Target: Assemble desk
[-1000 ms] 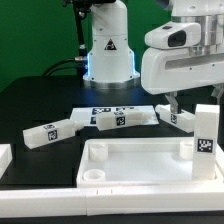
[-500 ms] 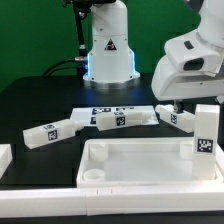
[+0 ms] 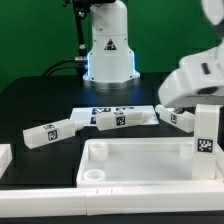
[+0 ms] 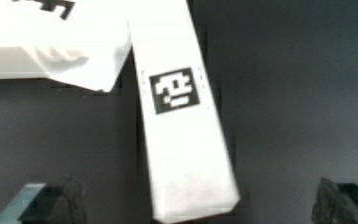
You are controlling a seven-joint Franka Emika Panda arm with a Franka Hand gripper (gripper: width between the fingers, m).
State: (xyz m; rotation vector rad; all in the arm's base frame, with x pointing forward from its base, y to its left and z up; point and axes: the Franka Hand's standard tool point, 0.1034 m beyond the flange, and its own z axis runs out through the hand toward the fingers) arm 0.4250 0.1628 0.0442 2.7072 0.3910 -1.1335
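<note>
My fingers stop above the leg and closing now would miss it, so it is too early to close. My gripper lowers, before closing on the leg.
The white desk top (image 3: pixel 140 180) lies at the front with its raised rim up. One tagged leg (image 3: pixel 206 130) stands upright in its corner on the exterior view's right. Three loose tagged legs lie behind it: one on the left (image 3: pixel 52 131), one in the middle (image 3: pixel 115 119) and one on the right (image 3: pixel 176 117). My gripper (image 3: pixel 167 106) hangs over the right one, mostly hidden by the tilted hand. In the wrist view this leg (image 4: pixel 179 120) runs down between my fingers (image 4: pixel 51 200), which stand wide apart. The gripper (image 4: pixel 202 205) is open and holds nothing.
The marker board (image 3: pixel 108 109) lies flat behind the loose legs. The arm's white base (image 3: pixel 108 50) stands at the back. White border bars run along the front (image 3: pixel 60 195) and the left (image 3: pixel 4 155). In the wrist view another white part (image 4: pixel 51 60) lies next to the leg.
The arm's hand has tilted and swung toward the exterior view's right, staying over the right loose leg. The legs and the desk top have not moved.
</note>
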